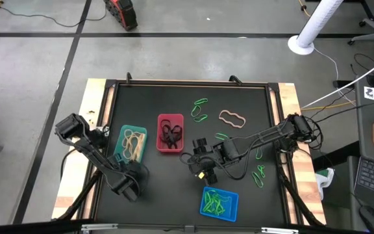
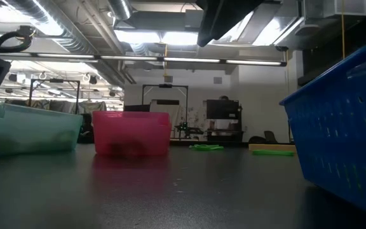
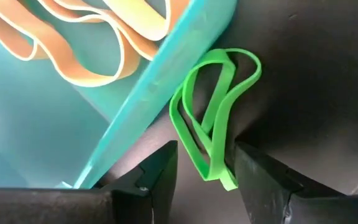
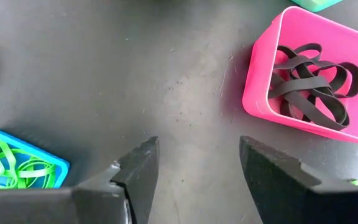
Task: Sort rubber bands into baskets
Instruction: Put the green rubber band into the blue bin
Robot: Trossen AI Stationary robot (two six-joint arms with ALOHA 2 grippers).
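Observation:
I should put the green rubber band into the blue basket with the other green bands, so next I should grab it by its looped end [image 3: 219, 171] with my left gripper.
Beside the near wall of the teal basket [image 3: 166, 74], which holds tan rubber bands [image 3: 86, 43], a green rubber band [image 3: 213, 118] lies flat on the black table. My left gripper [image 3: 205, 158] points down over it, open, one finger on each side of the band's near end. In the high view it is the left gripper [image 1: 118, 158] at the teal basket's [image 1: 133, 143] near corner. My right gripper [image 4: 197, 152] hangs open above bare table between the red basket [image 4: 303, 81], which holds black bands, and the blue basket [image 4: 17, 165], which holds green bands.
Loose green bands lie at the far middle [image 1: 200, 109], by the right arm [image 1: 221, 136] and at the near right [image 1: 260, 175]. A tan band [image 1: 232, 119] lies far right of the red basket [image 1: 170, 133]. The blue basket [image 1: 219, 203] sits at the near edge.

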